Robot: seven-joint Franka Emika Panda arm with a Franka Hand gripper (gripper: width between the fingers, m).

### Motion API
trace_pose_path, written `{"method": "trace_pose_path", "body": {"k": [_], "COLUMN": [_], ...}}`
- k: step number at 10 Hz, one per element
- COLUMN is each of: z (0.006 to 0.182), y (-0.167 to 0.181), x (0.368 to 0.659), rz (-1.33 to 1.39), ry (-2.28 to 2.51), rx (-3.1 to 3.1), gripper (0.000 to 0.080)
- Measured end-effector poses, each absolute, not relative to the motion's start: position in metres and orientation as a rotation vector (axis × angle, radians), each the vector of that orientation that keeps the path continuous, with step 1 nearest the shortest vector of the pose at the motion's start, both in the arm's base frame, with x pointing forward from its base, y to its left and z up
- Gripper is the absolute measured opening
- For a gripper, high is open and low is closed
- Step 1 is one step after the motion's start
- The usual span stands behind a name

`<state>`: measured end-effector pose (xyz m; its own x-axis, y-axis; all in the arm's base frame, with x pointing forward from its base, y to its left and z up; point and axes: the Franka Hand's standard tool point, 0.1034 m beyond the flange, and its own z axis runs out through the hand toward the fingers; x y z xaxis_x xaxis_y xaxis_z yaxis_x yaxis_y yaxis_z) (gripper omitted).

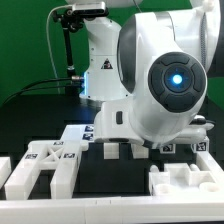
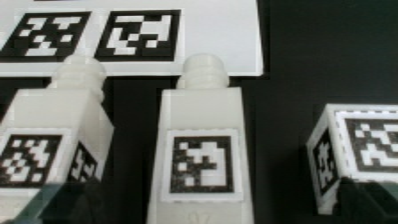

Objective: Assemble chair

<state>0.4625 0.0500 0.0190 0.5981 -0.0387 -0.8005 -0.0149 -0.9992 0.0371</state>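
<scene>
The middle chair leg (image 2: 201,206) is between my fingers, which are level with its tag, so my gripper needs to close on it now. Closing now would hold it.
In the wrist view two white chair legs with pegged ends lie side by side, one in the middle (image 2: 199,130) and one beside it (image 2: 63,120), each carrying a tag. A third white tagged part (image 2: 365,145) lies on the other side. My gripper (image 2: 199,212) is open and hovers over the middle leg. Only its dark fingertips (image 2: 32,207) show at the frame's edge, one either side of that leg and clear of it. In the exterior view the arm's bulk (image 1: 165,85) hides the gripper. The legs' ends (image 1: 112,150) show below it.
The marker board (image 2: 214,62) lies just beyond the legs' pegs. In the exterior view a large white tagged chair part (image 1: 50,160) lies at the left. Another white notched part (image 1: 185,185) lies at the front right.
</scene>
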Motion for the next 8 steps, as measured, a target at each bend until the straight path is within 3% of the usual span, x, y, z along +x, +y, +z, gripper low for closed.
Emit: {"method": "trace_pose_path", "body": {"k": [5, 6, 7, 8], "z": [0.0165, 0.0165, 0.0166, 0.0166], "y": [0.0519, 0.0519, 0.052, 0.052], "x": [0.4612, 0.4612, 0.4612, 0.4612], "rz": [-1.399, -1.399, -1.399, -1.399], "ry": [-0.037, -0.037, -0.037, -0.036], "rx": [2.782, 2.782, 2.782, 2.781], "gripper": [0.0626, 0.0451, 0.0451, 0.0285]}}
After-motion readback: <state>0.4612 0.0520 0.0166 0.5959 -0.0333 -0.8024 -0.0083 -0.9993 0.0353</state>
